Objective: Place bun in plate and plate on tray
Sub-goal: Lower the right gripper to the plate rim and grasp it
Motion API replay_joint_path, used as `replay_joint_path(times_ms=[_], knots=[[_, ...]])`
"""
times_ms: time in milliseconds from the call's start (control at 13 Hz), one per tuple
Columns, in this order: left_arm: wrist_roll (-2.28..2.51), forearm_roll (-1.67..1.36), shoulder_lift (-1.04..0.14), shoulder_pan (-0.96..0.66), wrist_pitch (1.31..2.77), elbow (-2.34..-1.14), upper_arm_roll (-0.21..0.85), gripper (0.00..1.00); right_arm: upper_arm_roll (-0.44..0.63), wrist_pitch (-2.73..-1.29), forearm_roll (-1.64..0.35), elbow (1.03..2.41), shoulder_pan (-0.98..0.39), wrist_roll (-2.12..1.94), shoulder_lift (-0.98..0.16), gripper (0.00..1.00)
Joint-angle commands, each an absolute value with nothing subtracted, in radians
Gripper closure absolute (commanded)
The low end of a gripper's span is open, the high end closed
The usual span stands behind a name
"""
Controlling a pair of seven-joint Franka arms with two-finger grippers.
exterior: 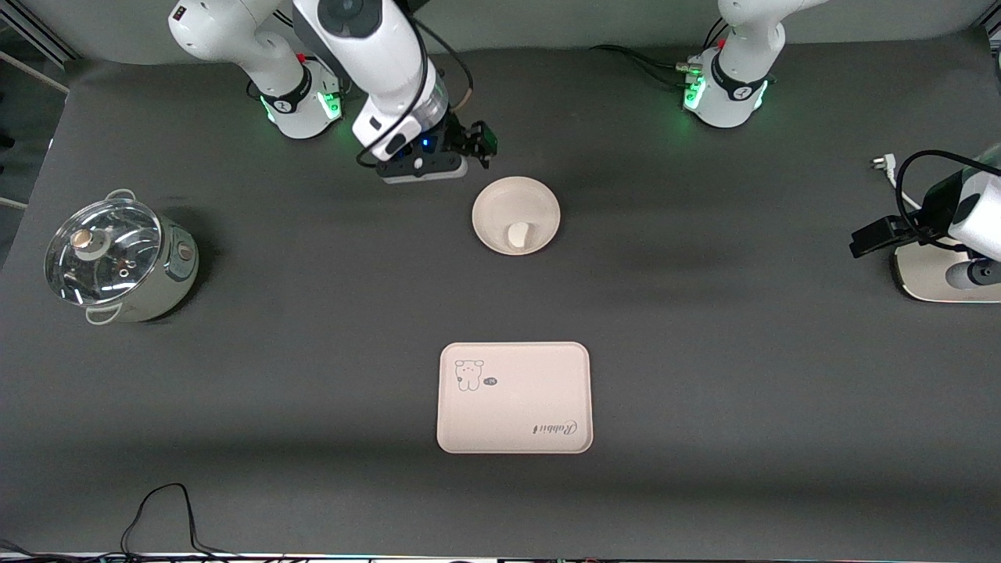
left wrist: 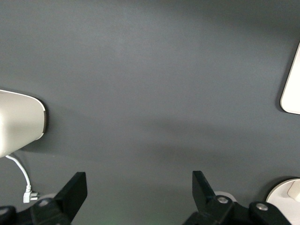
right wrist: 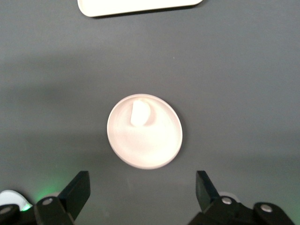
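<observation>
The plate and bun need to go on the tray. My right gripper should next grab the plate by its rim opposite the bun.
The plate sits on the dark table, with the bun lying in it near the rim. The tray lies bare, nearer to the front camera than the plate. My right gripper hangs open and empty over the table beside the plate, on the side of the arms' bases. The right wrist view shows its open gripper, the plate, the bun and the tray's edge. My left gripper is open and empty, waiting high over bare table, at the edge of the front view.
A pot with a glass lid stands toward the right arm's end. A white appliance with a cord and plug stands at the left arm's end, also in the left wrist view. The tray's corner shows there too.
</observation>
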State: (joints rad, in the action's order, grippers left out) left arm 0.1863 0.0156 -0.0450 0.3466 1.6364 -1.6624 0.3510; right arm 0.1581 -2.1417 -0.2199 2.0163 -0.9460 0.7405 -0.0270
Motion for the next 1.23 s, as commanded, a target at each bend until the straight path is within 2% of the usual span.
replay_joint_path(times_ms=[0, 308, 538, 692, 1000, 1154], knots=[[0.173, 0.008, -0.044, 0.351, 1.606, -1.643, 0.350, 0.00, 0.138, -2.430, -0.244, 2.267, -0.959, 0.706, 0.003, 0.00], [0.173, 0.008, -0.046, 0.353, 1.614, -1.644, 0.350, 0.00, 0.127, -2.757, -0.288, 2.373, -1.008, 0.709, -0.164, 0.00], [0.173, 0.009, -0.046, 0.353, 1.620, -1.644, 0.350, 0.00, 0.111, -2.908, -0.295, 2.375, -1.037, 0.722, -0.305, 0.00], [0.173, 0.009, -0.046, 0.350, 1.623, -1.644, 0.350, 0.00, 0.109, -2.945, -0.296, 2.375, -1.042, 0.727, -0.359, 0.00], [0.173, 0.009, -0.046, 0.347, 1.624, -1.643, 0.350, 0.00, 0.094, -2.944, -0.310, 2.373, -1.040, 0.727, -0.380, 0.00], [0.173, 0.009, -0.046, 0.347, 1.624, -1.643, 0.350, 0.00, 0.094, -2.942, -0.310, 2.373, -1.042, 0.727, -0.382, 0.11]])
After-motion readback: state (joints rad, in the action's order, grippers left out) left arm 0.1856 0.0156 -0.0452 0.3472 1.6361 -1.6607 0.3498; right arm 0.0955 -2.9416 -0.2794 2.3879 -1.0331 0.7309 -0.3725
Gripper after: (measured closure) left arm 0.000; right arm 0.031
